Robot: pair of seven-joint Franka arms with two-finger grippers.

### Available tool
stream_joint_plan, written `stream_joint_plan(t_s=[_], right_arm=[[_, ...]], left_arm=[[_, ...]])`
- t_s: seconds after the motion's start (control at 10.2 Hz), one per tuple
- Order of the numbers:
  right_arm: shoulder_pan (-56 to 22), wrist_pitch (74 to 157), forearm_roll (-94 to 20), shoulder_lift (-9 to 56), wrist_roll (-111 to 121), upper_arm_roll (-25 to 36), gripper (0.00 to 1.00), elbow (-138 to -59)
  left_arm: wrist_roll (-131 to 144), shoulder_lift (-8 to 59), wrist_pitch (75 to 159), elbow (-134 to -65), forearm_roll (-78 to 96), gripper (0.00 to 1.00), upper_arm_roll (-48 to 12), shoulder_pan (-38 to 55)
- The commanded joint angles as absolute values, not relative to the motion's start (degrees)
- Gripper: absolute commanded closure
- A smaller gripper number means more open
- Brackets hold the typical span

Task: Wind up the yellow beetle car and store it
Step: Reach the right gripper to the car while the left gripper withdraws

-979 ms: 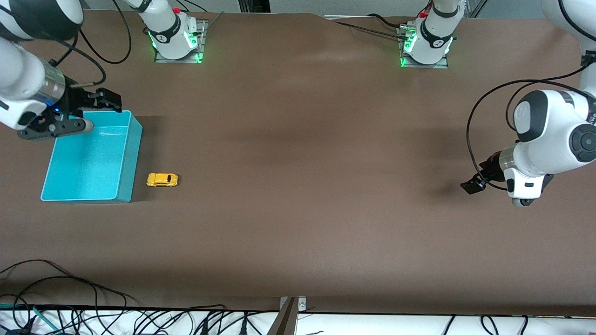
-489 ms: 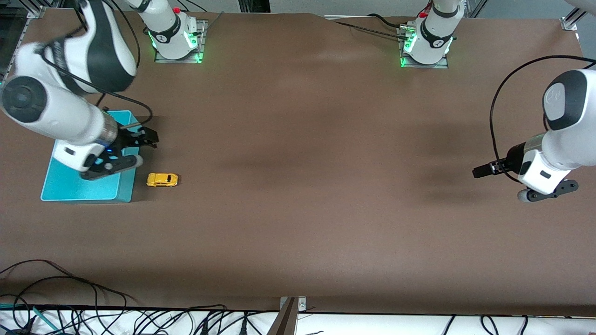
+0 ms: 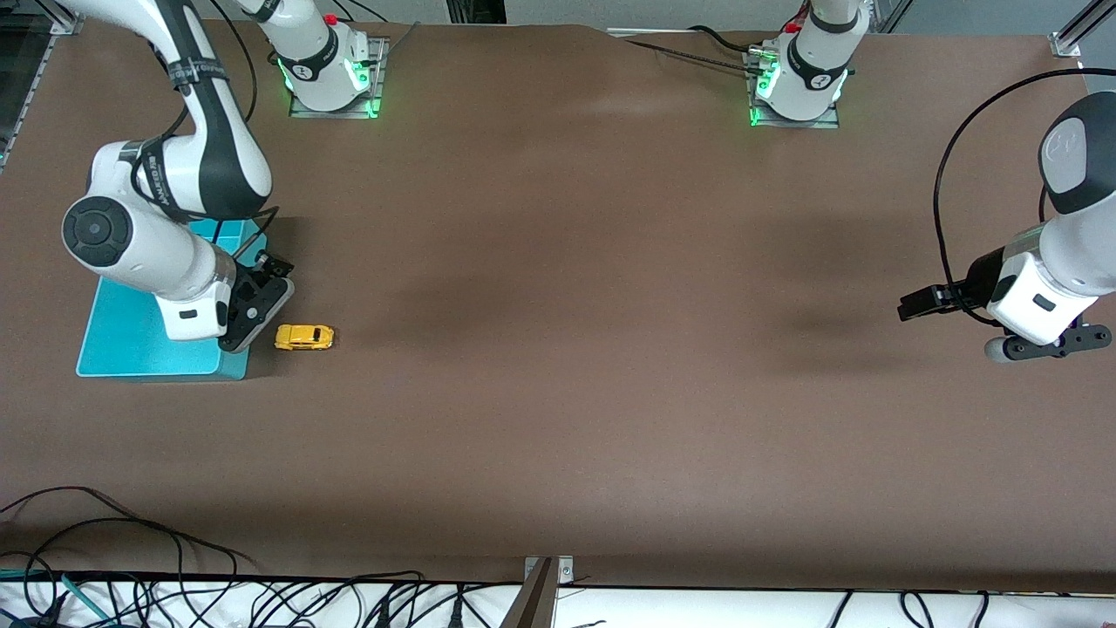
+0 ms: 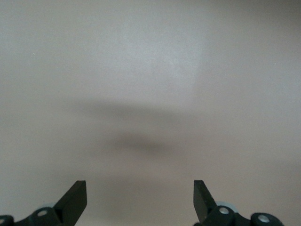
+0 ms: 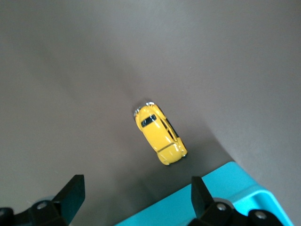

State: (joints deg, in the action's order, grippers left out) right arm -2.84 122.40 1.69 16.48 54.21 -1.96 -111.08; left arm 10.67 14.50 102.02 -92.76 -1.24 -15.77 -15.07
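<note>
The yellow beetle car has a rounded, sloping hood and tail (image 3: 284,336), so the robot's right gripper needs to grab it across its two long facing sides next.
The yellow beetle car (image 3: 304,337) stands on the brown table beside the turquoise bin (image 3: 148,374), toward the right arm's end. My right gripper (image 3: 261,295) hangs open and empty over the bin's edge next to the car. In the right wrist view the car (image 5: 160,134) lies ahead of the spread fingertips (image 5: 74,192), with a corner of the bin (image 5: 230,193) beneath them. My left gripper (image 3: 922,303) is open and empty over bare table at the left arm's end. The left wrist view shows only its fingertips (image 4: 76,197) and the table.
The bin shows nothing in its visible part; the right arm covers much of it. The arm bases (image 3: 330,65) stand along the table's edge farthest from the camera. Cables (image 3: 131,558) lie along the nearest edge.
My right arm swung from over the bin's end farthest from the camera toward the car and turned its gripper downward. My left arm rose higher above the table. The car stayed put.
</note>
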Motion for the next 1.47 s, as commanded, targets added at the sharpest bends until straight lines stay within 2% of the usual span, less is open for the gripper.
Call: stream_joint_plan(t_s=[0.0, 0.29, 0.69, 1.08, 1.17, 1.37], right_arm=[[-2.0, 127.1, 1.7, 18.4, 64.0, -3.0, 0.00, -112.8], [-1.9, 136.8, 1.8, 23.6, 69.2, -3.0, 0.00, -113.4], [-1.9, 145.3, 1.7, 28.9, 69.7, -3.0, 0.00, -113.4], [-1.8, 149.3, 1.6, 30.8, 69.7, -3.0, 0.00, -115.3], [-1.8, 149.5, 1.6, 30.8, 69.7, -3.0, 0.04, -115.6], [-1.8, 149.3, 1.6, 30.3, 70.0, -3.0, 0.32, -116.2]], left_arm=[[9.1, 14.2, 100.7, -92.3, -0.7, 0.00, -16.1, -14.6], [8.3, 13.4, 99.9, -92.5, -0.7, 0.00, -16.0, -15.2], [8.3, 12.7, 99.5, -92.8, -0.2, 0.00, -16.0, -15.5], [8.3, 12.7, 99.5, -92.8, -0.1, 0.00, -16.0, -15.5], [8.3, 12.7, 99.5, -92.8, -0.2, 0.00, -16.0, -15.5], [8.3, 12.7, 99.5, -92.7, -0.2, 0.00, -15.9, -15.5]])
